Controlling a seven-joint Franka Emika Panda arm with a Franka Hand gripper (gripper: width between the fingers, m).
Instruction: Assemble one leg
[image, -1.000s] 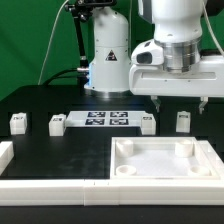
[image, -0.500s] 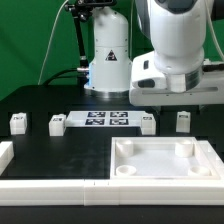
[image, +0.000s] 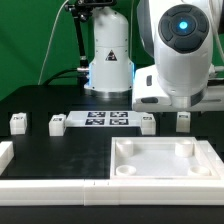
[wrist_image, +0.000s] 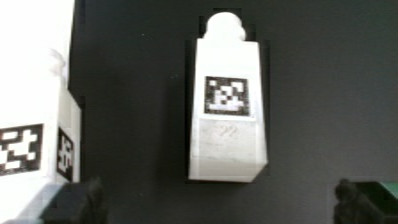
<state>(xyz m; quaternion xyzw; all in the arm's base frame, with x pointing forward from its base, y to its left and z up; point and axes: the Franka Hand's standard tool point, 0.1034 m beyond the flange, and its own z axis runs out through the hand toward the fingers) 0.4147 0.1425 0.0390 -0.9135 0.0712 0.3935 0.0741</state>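
Observation:
The robot's gripper should move about 4 cm toward the leg's rounded end and lower about 3 cm before it closes on the tagged leg (image: 183, 122), because its fingers are not yet around the leg and would miss it if they closed now.
In the wrist view a leg (wrist_image: 226, 100) lies in the middle: a white block with a black-and-white tag on its face and a rounded peg at one end. My gripper (wrist_image: 217, 205) is open above it, its dark fingertips (wrist_image: 71, 205) wide apart and touching nothing. In the exterior view several legs stand in a row: two at the left (image: 18, 122) (image: 56, 123) and two at the right (image: 147, 122) (image: 183, 120). My arm (image: 175, 60) hangs over the right pair, and its body hides the fingers there.
The marker board (image: 105, 120) lies between the two pairs of legs. The large white tray-like piece (image: 165, 172) with corner sockets lies in front at the right. A white rail (image: 40, 183) runs along the front left. Another tagged white piece (wrist_image: 32, 145) shows at the wrist view's edge.
The arm has swung forward and down over the right-hand legs. Its fingers, visible a second ago, are now hidden in the exterior view, but its white hand still shows.

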